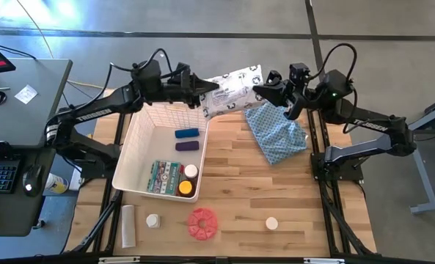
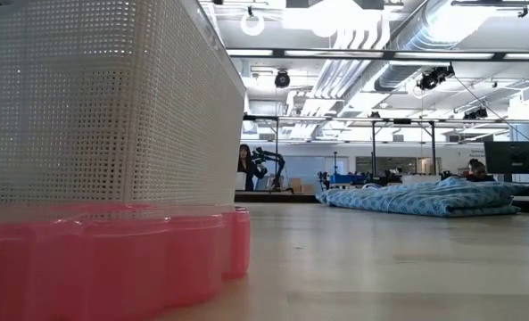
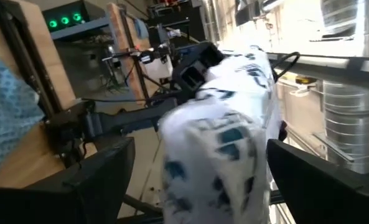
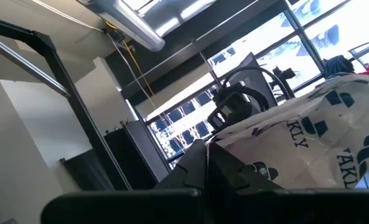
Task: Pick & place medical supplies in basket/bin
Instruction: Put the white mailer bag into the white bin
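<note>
My left gripper grabs the white printed packet by its loose end [image 1: 211, 103] next and carries it into the bin [image 1: 129, 150].
A white printed packet [image 1: 232, 92] hangs in the air over the table's far edge, between the two grippers. My left gripper [image 1: 205, 95] is at its left end, open, with one finger on each side of the packet [image 3: 221, 137]; whether they touch it I cannot tell. My right gripper [image 1: 263, 89] is shut on the packet's right end. The white lattice bin [image 1: 129, 150] stands on the table's left half. In it lie blue and purple cylinders, a green-white packet, an amber yellow-capped bottle and a white-capped jar. My right gripper [image 4: 208, 163] pinches the packet's right-hand end [image 4: 234, 140] between its two fingers. It comes at it about level, from the table's right. The packet is lifted clear of the table and reaches away from the fingers toward my left gripper.
A blue patterned cloth [image 1: 276, 132] lies on the table's far right part. Near the front edge sit a red disc [image 1: 202, 224], two white-capped jars [image 1: 152, 220] [image 1: 272, 223] and a white cylinder [image 1: 128, 225]. In the low view the red disc [image 2: 103, 259] fronts the bin wall [image 2: 103, 98].
</note>
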